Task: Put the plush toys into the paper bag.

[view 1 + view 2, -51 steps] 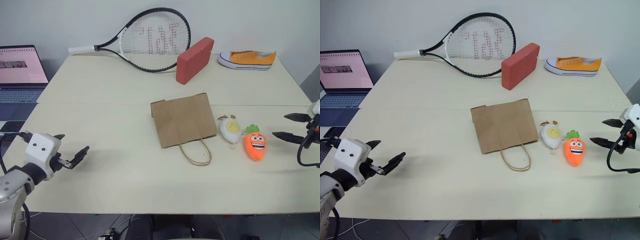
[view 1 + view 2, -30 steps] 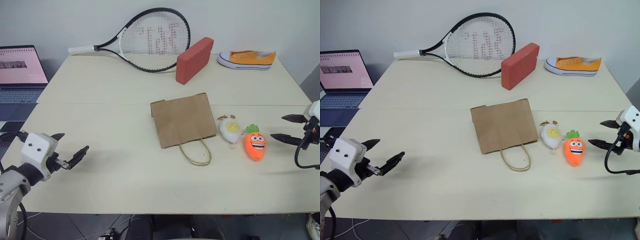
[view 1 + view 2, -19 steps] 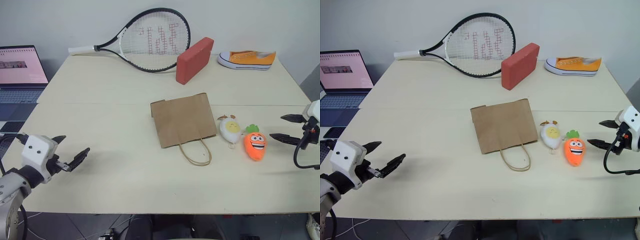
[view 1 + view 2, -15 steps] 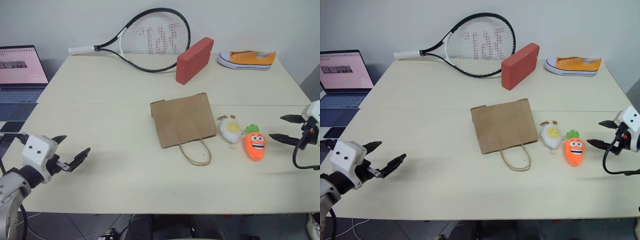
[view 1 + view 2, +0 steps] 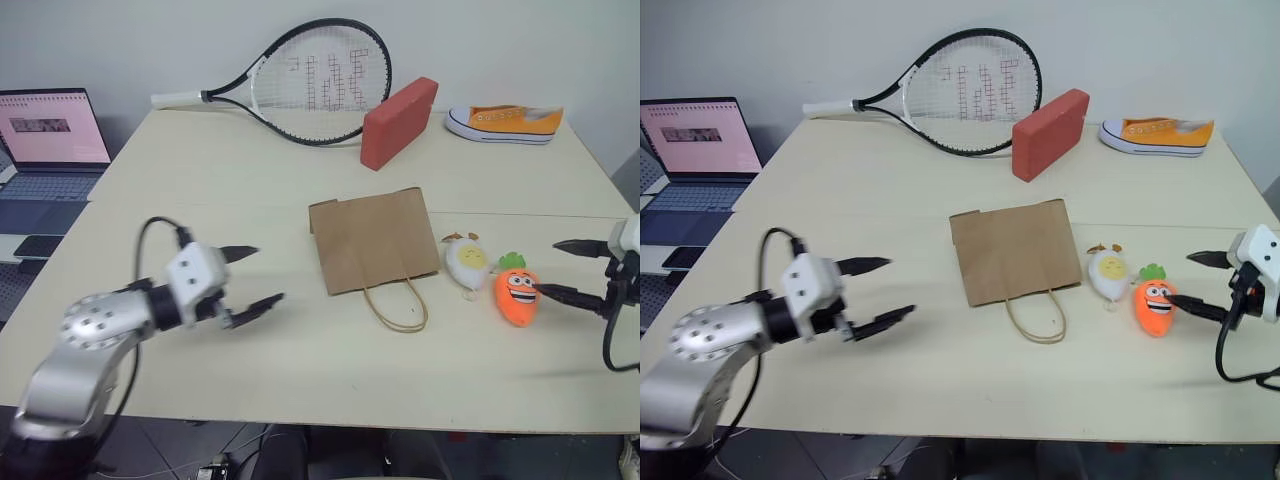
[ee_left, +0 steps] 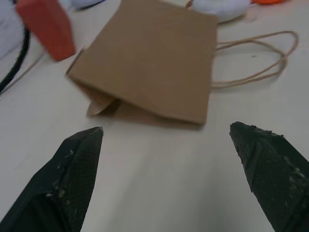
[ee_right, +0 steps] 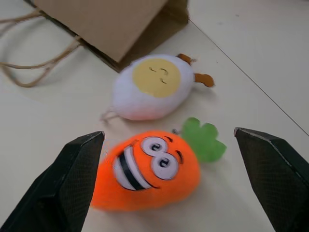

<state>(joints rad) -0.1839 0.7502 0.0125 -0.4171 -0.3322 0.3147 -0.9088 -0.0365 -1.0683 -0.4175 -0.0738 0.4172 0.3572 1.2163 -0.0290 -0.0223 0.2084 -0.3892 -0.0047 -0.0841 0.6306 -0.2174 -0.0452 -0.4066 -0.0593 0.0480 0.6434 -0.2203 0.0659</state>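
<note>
My left gripper grips the paper bag by its thin twisted-paper handle next, since the bag's flat brown panel spreads wider than my open fingers.
The brown paper bag lies flat at the table's middle, its loop handles toward the front edge. Just right of it lie the plush toys: a white egg with a yellow face, and an orange carrot with green leaves. My left gripper hovers open over the table left of the bag, pointing at it; in the left wrist view the bag lies ahead of the spread fingers. My right gripper stands open just right of the carrot, its lower fingertip at the toy. The right wrist view shows the carrot and egg ahead.
A tennis racket, a red block and an orange-and-white sneaker lie along the table's far side. A laptop stands off the table's left edge.
My left arm has swung in from the table's left edge toward the bag. My right gripper has edged left, closer to the carrot. Both stay open.
</note>
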